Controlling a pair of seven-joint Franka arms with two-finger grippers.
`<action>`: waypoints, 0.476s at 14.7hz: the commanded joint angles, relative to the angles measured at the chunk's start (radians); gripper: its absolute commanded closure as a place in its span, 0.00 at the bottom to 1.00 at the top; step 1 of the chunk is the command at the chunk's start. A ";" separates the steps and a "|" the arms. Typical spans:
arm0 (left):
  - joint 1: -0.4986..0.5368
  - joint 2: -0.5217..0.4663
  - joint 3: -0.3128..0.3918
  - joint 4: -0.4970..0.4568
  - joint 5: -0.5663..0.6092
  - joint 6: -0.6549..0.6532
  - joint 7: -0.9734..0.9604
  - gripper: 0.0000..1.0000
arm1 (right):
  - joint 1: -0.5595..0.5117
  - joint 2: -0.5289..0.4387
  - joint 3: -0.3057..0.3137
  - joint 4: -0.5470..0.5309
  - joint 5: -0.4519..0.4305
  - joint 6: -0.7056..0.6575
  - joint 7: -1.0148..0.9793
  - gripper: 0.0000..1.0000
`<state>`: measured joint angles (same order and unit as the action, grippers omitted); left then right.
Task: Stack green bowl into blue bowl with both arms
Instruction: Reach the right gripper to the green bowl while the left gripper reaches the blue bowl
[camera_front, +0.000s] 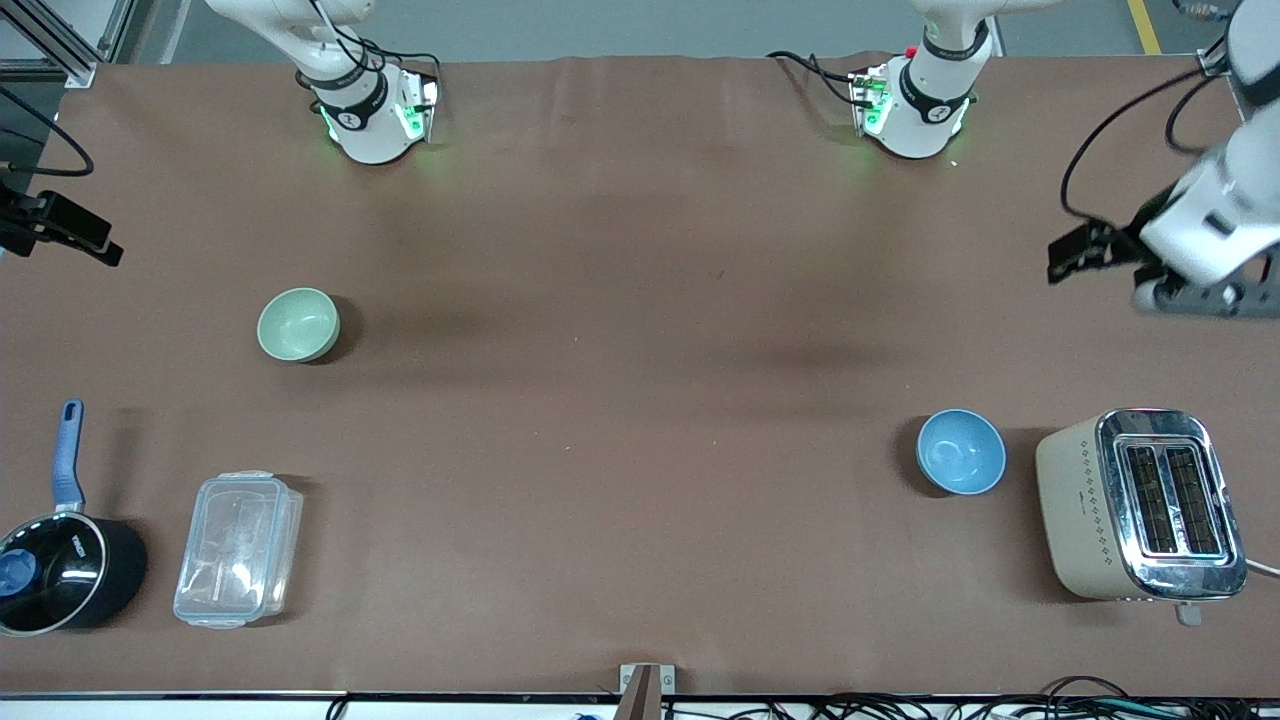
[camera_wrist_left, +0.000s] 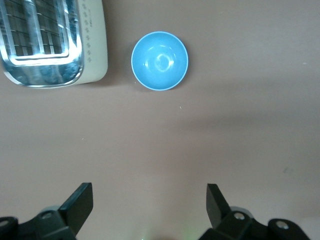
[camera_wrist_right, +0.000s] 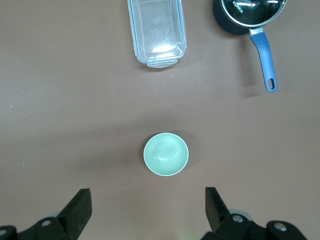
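Note:
I need to stack the green bowl into the blue bowl (camera_front: 961, 451), so I should next use my right gripper to grab the green bowl by its rim (camera_front: 299, 290).
The green bowl (camera_front: 298, 324) stands upright and empty on the brown table, toward the right arm's end; it also shows in the right wrist view (camera_wrist_right: 166, 154). The blue bowl (camera_front: 961, 451) stands upright and empty toward the left arm's end, beside the toaster, and shows in the left wrist view (camera_wrist_left: 159, 61). My right gripper (camera_front: 70, 232) (camera_wrist_right: 148, 200) is open and empty, up in the air over bare table near the green bowl. My left gripper (camera_front: 1080, 255) (camera_wrist_left: 150, 195) is open and empty, up over bare table near the blue bowl. The two bowls are wide apart.
A beige and chrome toaster (camera_front: 1140, 505) (camera_wrist_left: 50, 42) stands beside the blue bowl. A clear lidded plastic box (camera_front: 238, 550) (camera_wrist_right: 157, 32) and a black saucepan with a blue handle (camera_front: 60, 565) (camera_wrist_right: 250, 15) lie nearer the front camera than the green bowl.

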<state>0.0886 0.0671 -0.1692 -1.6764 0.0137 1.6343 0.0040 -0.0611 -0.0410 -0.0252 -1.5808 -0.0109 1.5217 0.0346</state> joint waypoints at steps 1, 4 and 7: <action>0.003 0.077 -0.003 -0.064 0.020 0.128 0.001 0.00 | -0.011 -0.007 0.005 -0.048 0.019 0.012 -0.033 0.00; 0.017 0.102 -0.004 -0.205 0.040 0.332 -0.114 0.00 | -0.026 -0.039 0.005 -0.233 0.019 0.170 -0.044 0.00; 0.016 0.193 -0.006 -0.221 0.098 0.409 -0.304 0.00 | -0.058 -0.039 0.004 -0.460 0.019 0.433 -0.131 0.00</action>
<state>0.1026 0.2322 -0.1688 -1.8847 0.0746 2.0059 -0.1934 -0.0832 -0.0409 -0.0261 -1.8679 -0.0105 1.8118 -0.0381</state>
